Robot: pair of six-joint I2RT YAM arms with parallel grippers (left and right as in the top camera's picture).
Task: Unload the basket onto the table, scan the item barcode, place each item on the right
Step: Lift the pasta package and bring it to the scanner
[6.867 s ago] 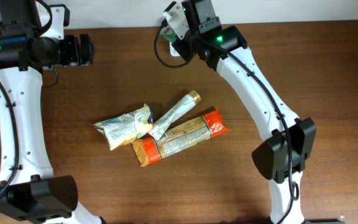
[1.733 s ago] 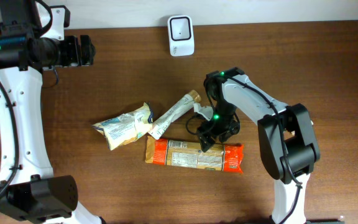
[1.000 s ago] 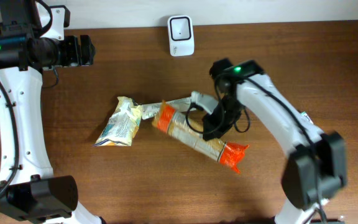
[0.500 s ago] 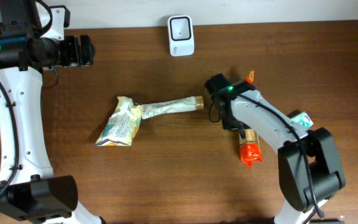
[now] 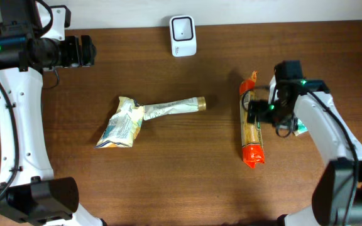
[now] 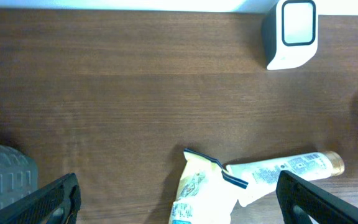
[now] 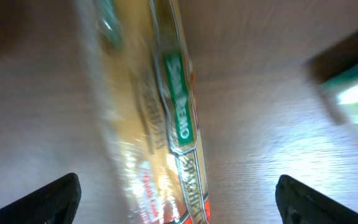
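My right gripper's fingers are spread and stand apart from both sides of the spaghetti pack (image 5: 251, 124) (image 7: 166, 124). The pack would stay on the tabletop if I lifted my right gripper now.
A long orange and gold spaghetti pack (image 5: 251, 124) lies lengthwise on the table's right side, apart from the other items. My right gripper (image 5: 255, 113) hovers over its middle from the right, jaws open and nothing between them. In the right wrist view the pack (image 7: 166, 124) runs blurred between the wide-spread fingertips (image 7: 50, 200). The white barcode scanner (image 5: 183, 35) stands at the back edge, also seen as the scanner (image 6: 291, 32) in the left wrist view. My left gripper (image 5: 84, 51) stays high at the back left, open and empty.
A crumpled pale snack bag (image 5: 122, 122) and a white tube with a gold cap (image 5: 175, 108) lie left of centre, touching each other. A small green packet (image 5: 300, 129) shows under the right arm. The table's back edge runs behind the scanner.
My right gripper has opened and let go of the spaghetti pack, which now lies on the table's right side. The right arm has swung out to the right. The left arm has not moved.
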